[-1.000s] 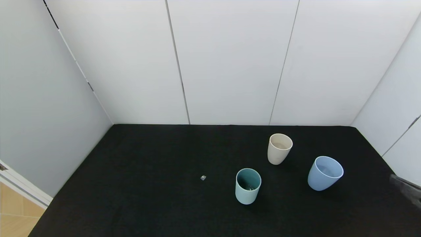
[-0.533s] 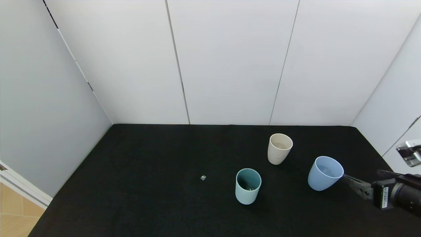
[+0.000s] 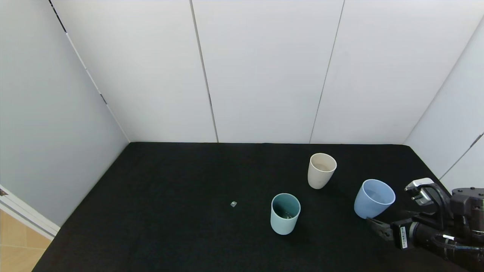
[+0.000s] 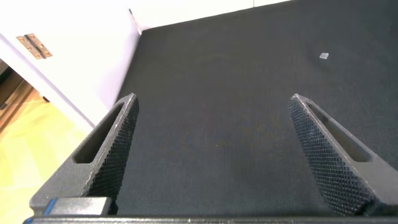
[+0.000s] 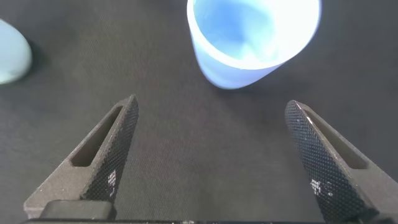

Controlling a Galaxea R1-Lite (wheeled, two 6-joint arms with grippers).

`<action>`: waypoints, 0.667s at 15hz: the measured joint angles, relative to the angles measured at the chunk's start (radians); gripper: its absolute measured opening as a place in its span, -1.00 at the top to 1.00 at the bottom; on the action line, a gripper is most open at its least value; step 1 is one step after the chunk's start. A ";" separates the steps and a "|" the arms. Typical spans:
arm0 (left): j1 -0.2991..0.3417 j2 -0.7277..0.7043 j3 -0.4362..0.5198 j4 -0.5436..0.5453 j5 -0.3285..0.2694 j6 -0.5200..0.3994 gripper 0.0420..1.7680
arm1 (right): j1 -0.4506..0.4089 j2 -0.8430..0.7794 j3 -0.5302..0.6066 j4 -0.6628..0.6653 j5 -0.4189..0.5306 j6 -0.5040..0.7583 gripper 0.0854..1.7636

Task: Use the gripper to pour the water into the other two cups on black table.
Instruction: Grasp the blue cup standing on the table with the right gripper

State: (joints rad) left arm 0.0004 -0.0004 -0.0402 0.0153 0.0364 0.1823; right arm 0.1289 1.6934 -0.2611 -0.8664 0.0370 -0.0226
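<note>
I will next grab the light blue cup by its side [image 3: 365,206] with my right gripper, so that I can pour the water into the pale teal cup [image 3: 285,214].
Three cups stand upright on the black table [image 3: 170,189]: a cream-beige cup [image 3: 321,170] at the back, a pale teal cup [image 3: 285,214] nearer, and a wider light blue cup [image 3: 373,198] to the right. No water is visible inside the blue cup. My right gripper [image 3: 378,223] is open and empty, low over the table, just near-right of the blue cup. In the right wrist view the blue cup [image 5: 252,37] stands just beyond the open gripper [image 5: 211,106], not between its fingers, and the teal cup [image 5: 9,56] shows at the edge. My left gripper [image 4: 214,98] is open, empty, outside the head view.
A small grey scrap [image 3: 233,204] lies on the table left of the teal cup; it also shows in the left wrist view [image 4: 323,56]. White walls close the table at the back and both sides. Wooden floor [image 3: 15,245] lies beyond the table's left edge.
My right arm has come in from the right edge and moved left and nearer, its fingers now by the near side of the blue cup. The cups have not moved.
</note>
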 joint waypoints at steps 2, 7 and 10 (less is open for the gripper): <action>0.000 0.000 0.000 0.000 0.000 0.000 -0.94 | 0.008 0.059 -0.008 -0.050 0.000 0.001 -0.94; 0.000 0.000 0.000 0.000 0.000 0.000 -0.94 | 0.032 0.209 -0.021 -0.223 -0.028 -0.001 -0.94; 0.000 0.000 0.000 0.000 0.000 0.000 -0.94 | 0.029 0.274 -0.048 -0.250 -0.050 -0.010 -0.94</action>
State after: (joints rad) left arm 0.0004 -0.0004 -0.0402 0.0153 0.0364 0.1823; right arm 0.1583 1.9677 -0.3087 -1.1164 -0.0134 -0.0321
